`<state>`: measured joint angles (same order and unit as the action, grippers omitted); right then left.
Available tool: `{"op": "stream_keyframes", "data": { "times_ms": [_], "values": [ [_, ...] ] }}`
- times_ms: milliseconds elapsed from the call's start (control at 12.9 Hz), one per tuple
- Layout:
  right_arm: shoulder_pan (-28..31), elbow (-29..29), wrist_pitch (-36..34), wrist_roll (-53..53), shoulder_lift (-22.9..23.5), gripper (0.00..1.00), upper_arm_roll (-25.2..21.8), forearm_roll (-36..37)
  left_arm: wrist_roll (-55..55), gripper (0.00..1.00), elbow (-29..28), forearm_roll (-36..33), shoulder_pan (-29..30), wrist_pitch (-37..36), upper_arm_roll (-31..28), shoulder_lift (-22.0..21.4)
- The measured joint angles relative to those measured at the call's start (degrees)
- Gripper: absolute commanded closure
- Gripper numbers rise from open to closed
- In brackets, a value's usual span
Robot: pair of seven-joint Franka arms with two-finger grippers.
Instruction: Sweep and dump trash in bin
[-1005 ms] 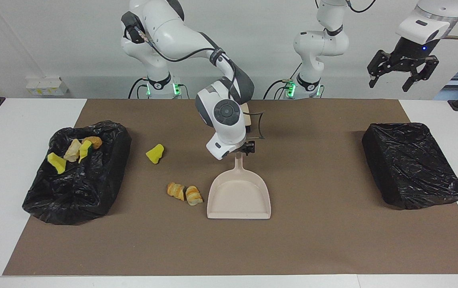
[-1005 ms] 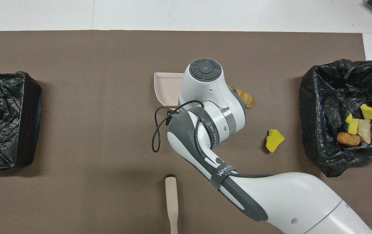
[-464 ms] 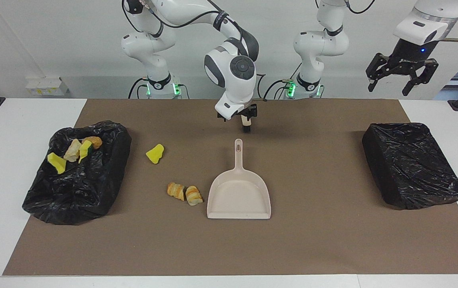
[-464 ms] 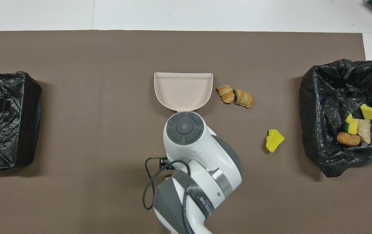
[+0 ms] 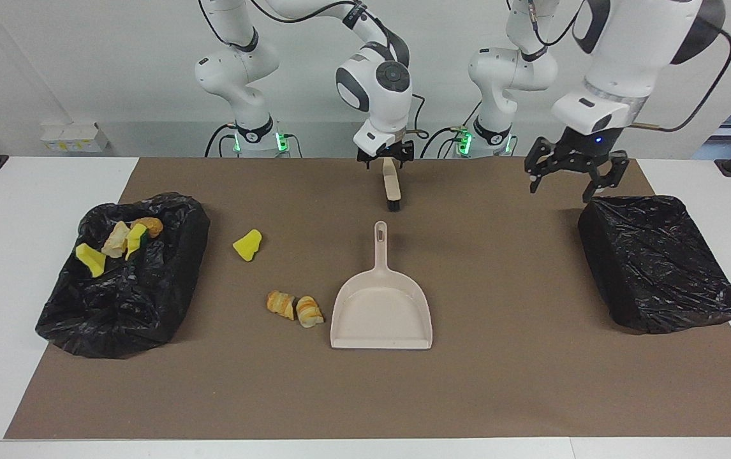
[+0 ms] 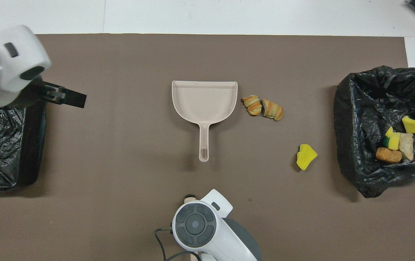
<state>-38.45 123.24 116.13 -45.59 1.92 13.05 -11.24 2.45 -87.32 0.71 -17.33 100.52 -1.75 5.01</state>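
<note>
Next, my left gripper grabs the beige dustpan by its narrow handle (image 6: 204, 143), since the dustpan's broad scoop spreads too wide for the fingers.
The beige dustpan (image 5: 381, 306) (image 6: 204, 101) lies flat on the brown mat, its handle toward the robots. Beside its mouth, toward the right arm's end, sit two bread-like trash chunks (image 5: 294, 308) (image 6: 262, 108). A yellow sponge bit (image 5: 247, 245) (image 6: 306, 156) lies nearer the bin (image 5: 123, 299) (image 6: 367, 108), which holds several more pieces. The beige brush (image 5: 391, 188) lies nearer to the robots than the dustpan. My right gripper (image 5: 386, 158) stands open over the brush's handle end. My left gripper (image 5: 569, 175) (image 6: 59, 96) hangs open beside the other bin.
A second box wrapped in black plastic (image 5: 659, 261) (image 6: 1, 152) sits at the left arm's end of the mat. The brown mat (image 5: 531, 382) covers most of the white table, with white margins at both ends.
My right arm has left the dustpan's handle and pulled back toward the robots to the brush. My left arm has come down from high up to beside the wrapped box.
</note>
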Motion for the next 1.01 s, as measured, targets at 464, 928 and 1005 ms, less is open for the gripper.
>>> {"op": "stream_keyframes", "data": {
  "times_ms": [464, 928, 1005],
  "values": [
    [-6.61, 8.1, 7.46, -1.37, -1.29, 0.22, 0.0, -3.37, -11.04, 0.0, -5.31, 0.0, -10.73, 9.46, 0.19, 3.72],
    [-7.13, 9.03, 7.77, -1.2, -1.34, 0.35, 0.05, -5.83, -23.53, 0.0, -8.71, 0.0, -20.21, 18.89, 0.21, 10.93],
    [-7.35, 9.19, 7.76, -1.18, -1.35, 0.37, 0.06, -6.35, -24.87, 0.0, -8.71, 0.0, -20.91, 20.22, 0.19, 12.47]
  ]
}}
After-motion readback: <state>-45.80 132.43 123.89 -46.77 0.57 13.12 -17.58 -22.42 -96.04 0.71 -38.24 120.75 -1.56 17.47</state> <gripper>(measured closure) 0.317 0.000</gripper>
